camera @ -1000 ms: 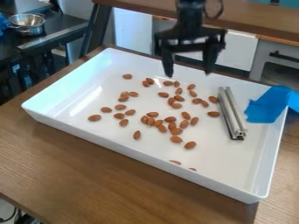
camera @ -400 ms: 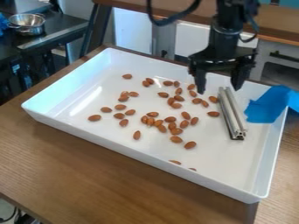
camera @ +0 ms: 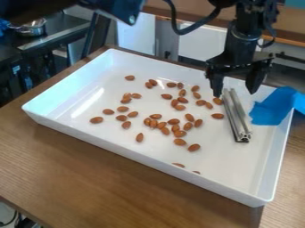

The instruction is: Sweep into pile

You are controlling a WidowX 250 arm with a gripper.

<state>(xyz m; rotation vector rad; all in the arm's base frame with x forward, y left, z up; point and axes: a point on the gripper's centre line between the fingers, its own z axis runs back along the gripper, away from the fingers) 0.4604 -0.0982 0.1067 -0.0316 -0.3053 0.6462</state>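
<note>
I should next grab the silver metal bar's upper end to sweep the scattered almonds into a pile.
The black gripper (camera: 236,92) hangs open over the tray's back right part, its two fingers apart above the upper end of a metal bar, with nothing between them that I can tell is held. That silver bar (camera: 237,116) lies lengthwise in the right part of the white tray (camera: 125,151), a dark strip along its left side. Almonds (camera: 173,121) are scattered over the middle and left of the tray floor. A couple, such as one almond (camera: 179,165), lie by the front wall, partly hidden by it.
Blue tape or cloth (camera: 273,106) covers part of the tray's right wall, close to the bar. The tray stands on a wooden table (camera: 89,178). A metal bowl (camera: 31,27) is on a dark counter at the back left. Part of the arm crosses the top left.
The gripper has moved right and lower, from above the tray's back edge to over the bar's upper end. More of the arm has come in at the top left. Bar and almonds have not moved.
</note>
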